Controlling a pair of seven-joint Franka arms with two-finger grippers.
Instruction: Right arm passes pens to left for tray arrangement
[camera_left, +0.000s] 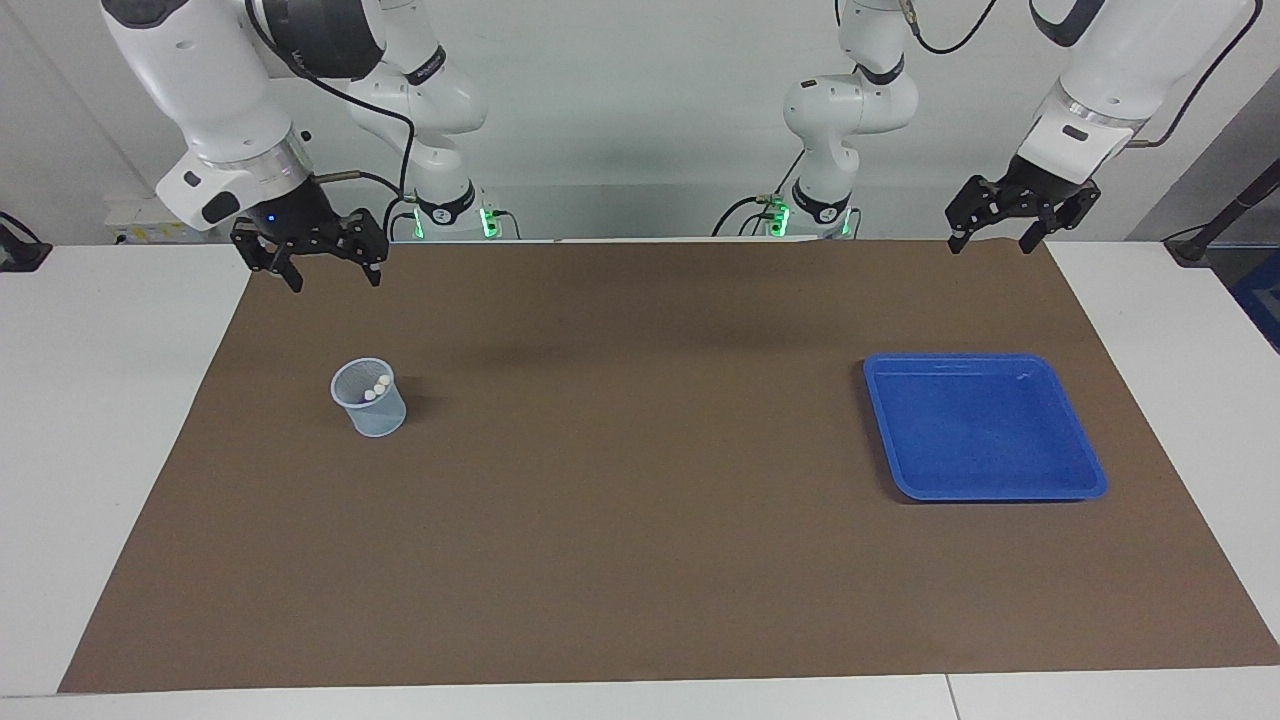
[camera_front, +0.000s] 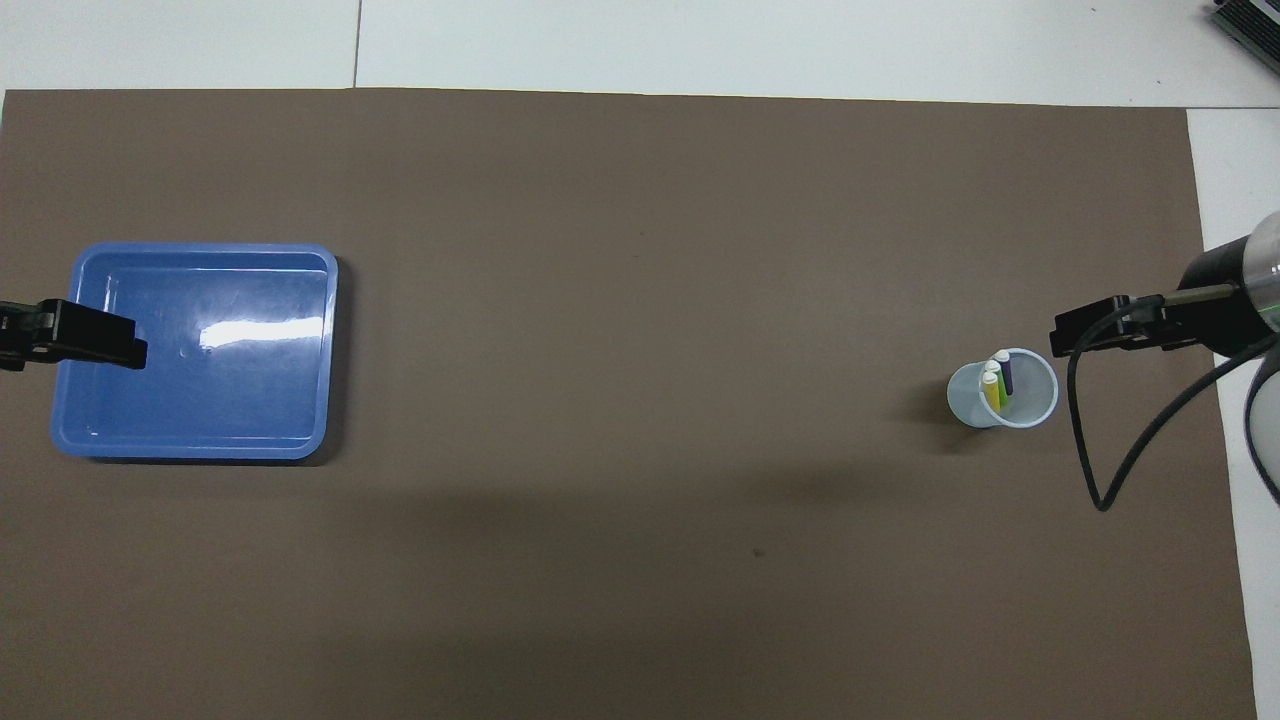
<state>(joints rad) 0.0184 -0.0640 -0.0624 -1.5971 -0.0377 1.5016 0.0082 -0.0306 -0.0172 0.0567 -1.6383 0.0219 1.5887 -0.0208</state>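
Observation:
I should next use my right gripper to grab the yellow pen by its whitish tip (camera_front: 990, 379). Then I can pass it over to my left gripper for the tray (camera_front: 230, 400).
Three pens (camera_front: 998, 385), yellow, green and purple, stand upright with their whitish tips up in a small pale-blue plastic cup (camera_left: 370, 400) toward the right arm's end of the table. The pens' tips (camera_left: 377, 388) show above the cup's rim. My right gripper (camera_left: 335, 277) hangs open and holds nothing, up in the air near the robots' edge of the mat; from above, the right gripper (camera_front: 1065, 340) shows beside the cup (camera_front: 1030, 410). The blue tray (camera_left: 985, 425) lies bare toward the left arm's end. My left gripper (camera_left: 992, 243) is open, raised, holding nothing; from above, the left gripper (camera_front: 120, 345) overlaps the tray (camera_front: 230, 400).
A brown mat (camera_left: 640, 520) covers most of the white table (camera_left: 110, 400). A black cable (camera_front: 1090, 450) loops down from the right arm's wrist, above the mat beside the cup.

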